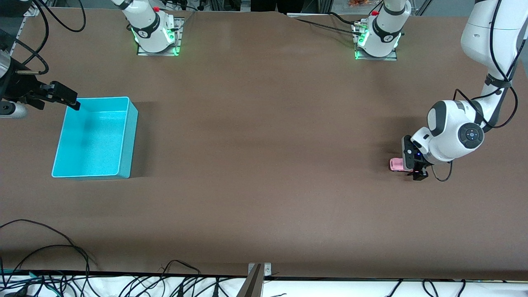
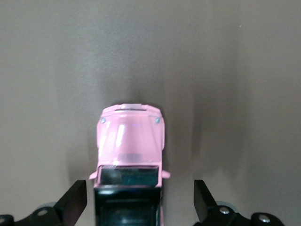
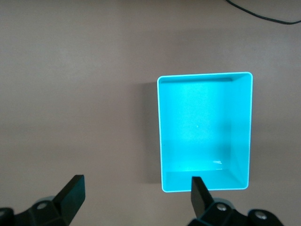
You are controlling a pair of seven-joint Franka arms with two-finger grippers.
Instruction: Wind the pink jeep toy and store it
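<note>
My left gripper is ready to close on the jeep's black roof (image 2: 127,205), as its fingers are low on either side of the roof in the left wrist view.
The pink jeep toy (image 1: 397,164) stands on the brown table at the left arm's end. In the left wrist view the jeep (image 2: 130,141) shows its pink hood and black roof between the fingers. My left gripper (image 1: 416,169) is low at the table, open, with a finger on each side of the jeep and gaps on both sides (image 2: 139,202). The turquoise bin (image 1: 95,137) stands empty at the right arm's end. My right gripper (image 1: 66,97) is open and empty, up in the air by the bin's rim (image 3: 136,195).
The brown table (image 1: 264,165) spreads between jeep and bin. The arm bases stand along its robot-side edge. Loose black cables (image 1: 49,255) lie at the edge nearest the front camera. The turquoise bin also shows in the right wrist view (image 3: 204,132).
</note>
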